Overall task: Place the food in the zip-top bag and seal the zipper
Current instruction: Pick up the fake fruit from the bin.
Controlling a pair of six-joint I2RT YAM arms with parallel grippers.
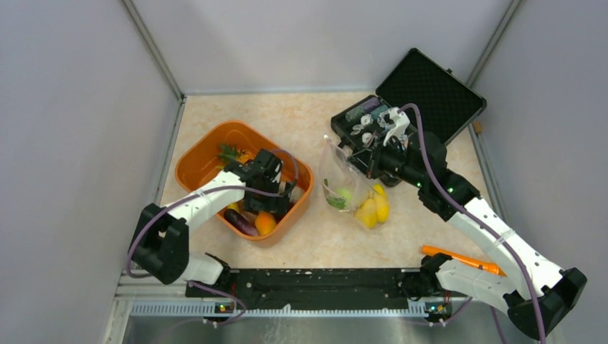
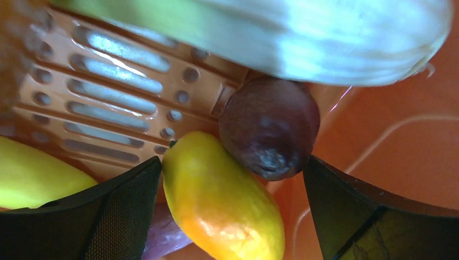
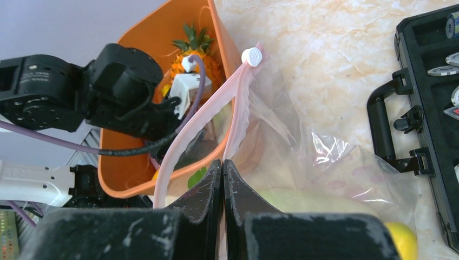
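Observation:
The yellow-orange fruit's ends need to stay free to go into the zip-top bag [image 1: 344, 179], so next my left gripper needs to grab the fruit across its narrow sides.
The zip-top bag [image 1: 344, 179] lies mid-table and holds yellow lemons [image 1: 373, 208] and a green stalk [image 1: 338, 198]. My right gripper [image 1: 363, 159] is shut on the bag's pinkish zipper strip [image 3: 236, 116], with its fingers [image 3: 223, 161] pressed together below the white slider [image 3: 251, 56]. The mouth gapes towards the orange tub [image 1: 208, 147]. My left gripper [image 1: 276, 190] is down inside the tub. It is open [image 2: 233, 162] and straddles a yellow-orange fruit [image 2: 222, 206]. A purple eggplant [image 2: 269, 127], a white-green stalk [image 2: 325, 38] and a banana [image 2: 32, 173] lie close by. The pineapple [image 3: 192, 54] sits in the tub's far part.
An open black case [image 1: 430, 93] with small trinkets stands at the back right, close behind my right gripper. An orange-handled tool [image 1: 462, 259] lies near the right arm's base. Grey walls enclose the table on the left, back and right.

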